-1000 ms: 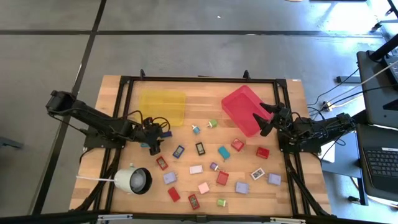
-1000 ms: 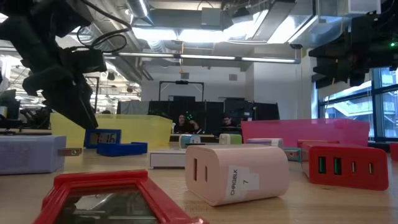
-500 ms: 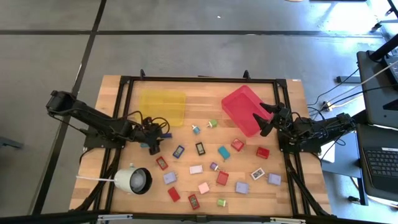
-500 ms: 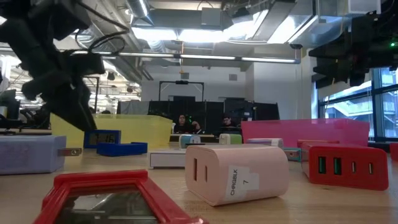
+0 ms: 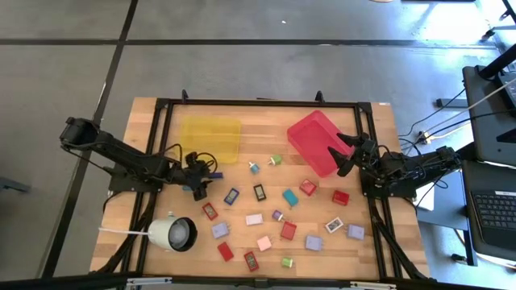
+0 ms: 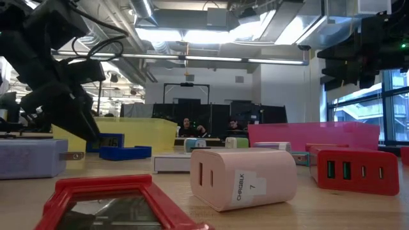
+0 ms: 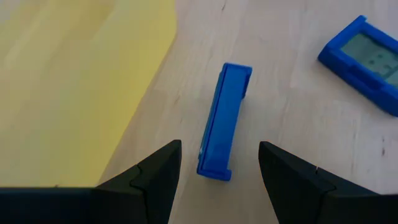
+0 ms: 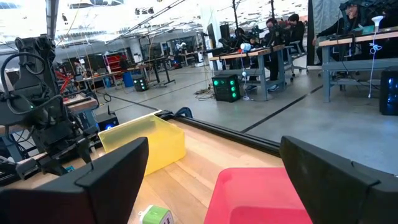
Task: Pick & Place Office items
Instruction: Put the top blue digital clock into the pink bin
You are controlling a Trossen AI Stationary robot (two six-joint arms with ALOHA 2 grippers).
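Observation:
The narrow blue digital clock (image 7: 224, 121) has its near end (image 7: 216, 163) between both fingers of the left gripper, level with them. The left gripper needs to close on the clock now.
My left gripper (image 7: 217, 163) is open and low over the table near the yellow tray's near right corner (image 5: 198, 185). Its fingers stand on either side of a narrow blue block (image 7: 224, 121) that rests on its long edge on the wood, without touching it. A second blue block with a grey display (image 7: 365, 59) lies flat farther on. In the low view the left gripper (image 6: 86, 128) hangs beside a blue block (image 6: 124, 152). My right gripper (image 5: 345, 155) waits open at the red tray's right edge (image 8: 214, 171). Several other small coloured blocks (image 5: 282, 217) lie scattered on the table's near half.
The yellow tray (image 5: 211, 137) and the red tray (image 5: 313, 141) sit toward the far edge. A white round lamp-like object (image 5: 172, 234) lies near the left near corner. A pink block (image 6: 243, 179) and a red block (image 6: 354, 171) lie close to the low camera. People sit in the room behind.
My left gripper has sunk lower and shifted a little toward the table's left, with its fingers staying apart. The blocks and the right arm have kept still.

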